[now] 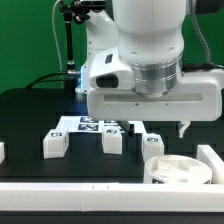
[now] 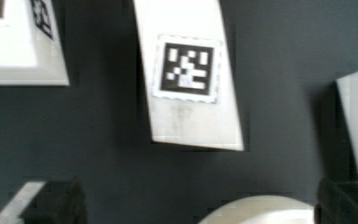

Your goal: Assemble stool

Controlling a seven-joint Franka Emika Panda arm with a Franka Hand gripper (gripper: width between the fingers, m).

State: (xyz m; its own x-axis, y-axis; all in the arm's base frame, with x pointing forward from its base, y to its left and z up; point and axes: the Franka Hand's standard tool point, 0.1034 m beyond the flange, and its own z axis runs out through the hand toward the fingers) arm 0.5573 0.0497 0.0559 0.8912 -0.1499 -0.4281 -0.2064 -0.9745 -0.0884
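Note:
The leg has to be fitted to the round white seat (image 1: 180,170), so my gripper next needs to grab it by the blank end (image 1: 152,149) beside its tag.
The round white seat (image 1: 180,170) lies flat on the black table at the front of the exterior view's right, and its curved edge shows in the wrist view (image 2: 274,212). Three white block legs lie in a row behind it: one (image 1: 55,143), one (image 1: 112,141) and one (image 1: 150,140). In the wrist view, one tagged leg (image 2: 190,85) lies on the table just beyond the fingers and a second leg (image 2: 19,40) lies beside it. My gripper (image 1: 150,124) hovers above the leg nearest the seat. It is open and empty (image 2: 194,210), with its dark fingertips (image 2: 43,205) wide apart.
The marker board (image 1: 85,125) lies flat behind the legs. A white rail (image 1: 100,190) runs along the table's front, and a white wall piece (image 1: 211,158) stands to the right of the seat. A white block edge (image 2: 357,110) shows in the wrist view.

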